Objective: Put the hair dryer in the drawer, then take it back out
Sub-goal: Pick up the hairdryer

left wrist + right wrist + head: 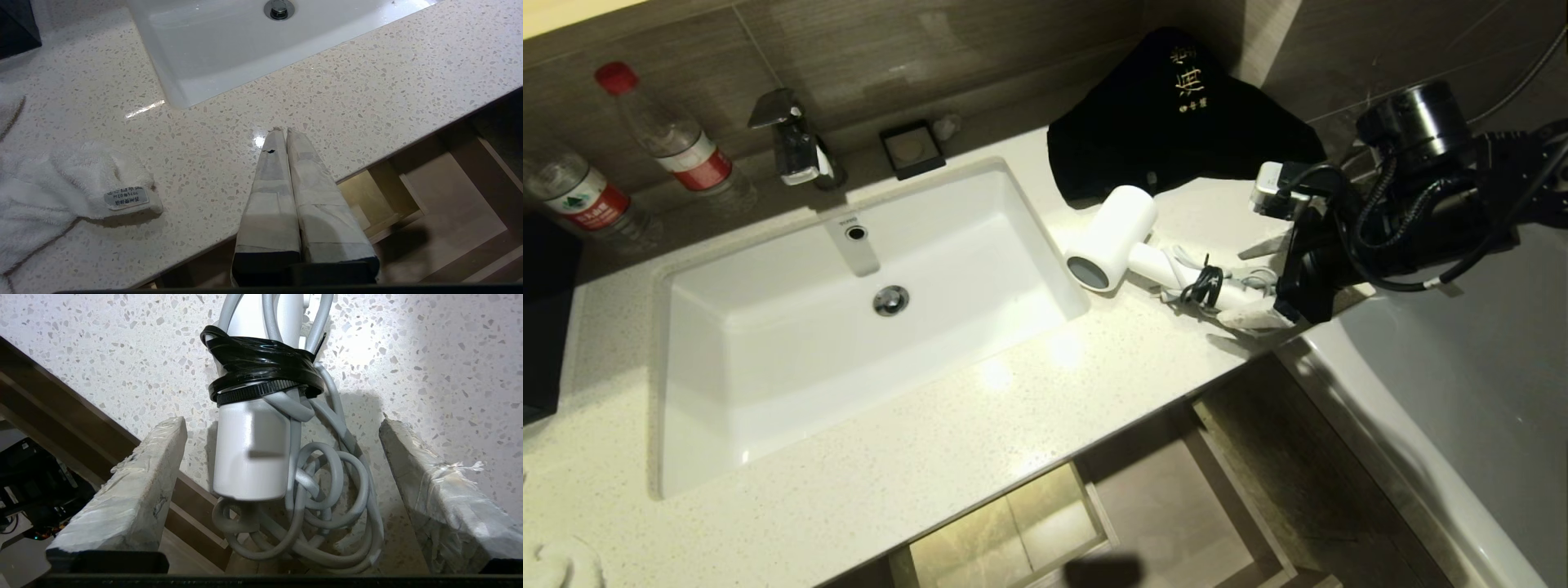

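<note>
My right gripper is above the handle, with its fingers short of the black strap. It would miss the hair dryer if it closed now, so I should first move it about 3 cm along the handle toward the strap and lower it about 2 cm.
The white hair dryer lies on the speckled counter to the right of the sink, its grey round end facing the basin. Its handle and coiled cord, bound by a black strap, point toward my right gripper. That gripper is open, its fingers still above the handle, touching neither handle nor cord. The drawer stands pulled out below the counter's front edge. My left gripper is shut and empty, parked over the counter's front edge.
A white sink takes up the counter's middle, with a faucet and two water bottles behind it. A black cloth bag lies just behind the dryer. A white towel lies at the near left, and a bathtub at the right.
</note>
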